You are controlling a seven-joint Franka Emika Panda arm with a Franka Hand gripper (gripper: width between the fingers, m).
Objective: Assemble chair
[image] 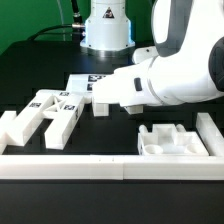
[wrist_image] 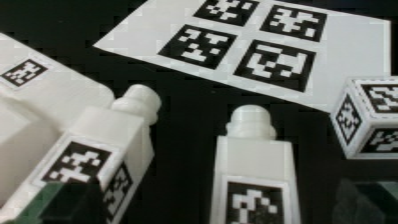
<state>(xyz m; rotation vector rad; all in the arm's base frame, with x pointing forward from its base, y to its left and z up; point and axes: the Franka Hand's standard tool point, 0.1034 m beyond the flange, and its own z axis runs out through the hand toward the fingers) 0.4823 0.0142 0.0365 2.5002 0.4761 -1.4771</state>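
Observation:
My gripper's fingers are still high above the piece in the wrist view, so it lowers to the leg piece (wrist_image: 254, 180) before it closes on the piece.
The chair lies in loose white tagged pieces. In the wrist view two leg pieces, one (wrist_image: 103, 150) and the other (wrist_image: 260, 165), lie side by side with their rounded pegs toward the marker board (wrist_image: 240, 35). A small tagged block (wrist_image: 370, 115) sits beside them. My gripper (wrist_image: 217, 205) is open above the legs, its dim fingers (wrist_image: 368, 200) out at the picture's edges with nothing gripped. In the exterior view the gripper (image: 92, 100) hangs over the legs (image: 66, 115). A frame of two long bars joined by crosspieces (image: 20, 125) lies at that view's left and the seat slab (image: 170, 138) at its right.
A long white border rail (image: 110, 165) runs along the front of the black table. The marker board (image: 88, 82) lies behind the parts. The robot's base (image: 105, 30) stands at the back. A bar piece (image: 206, 130) lies beside the seat slab.

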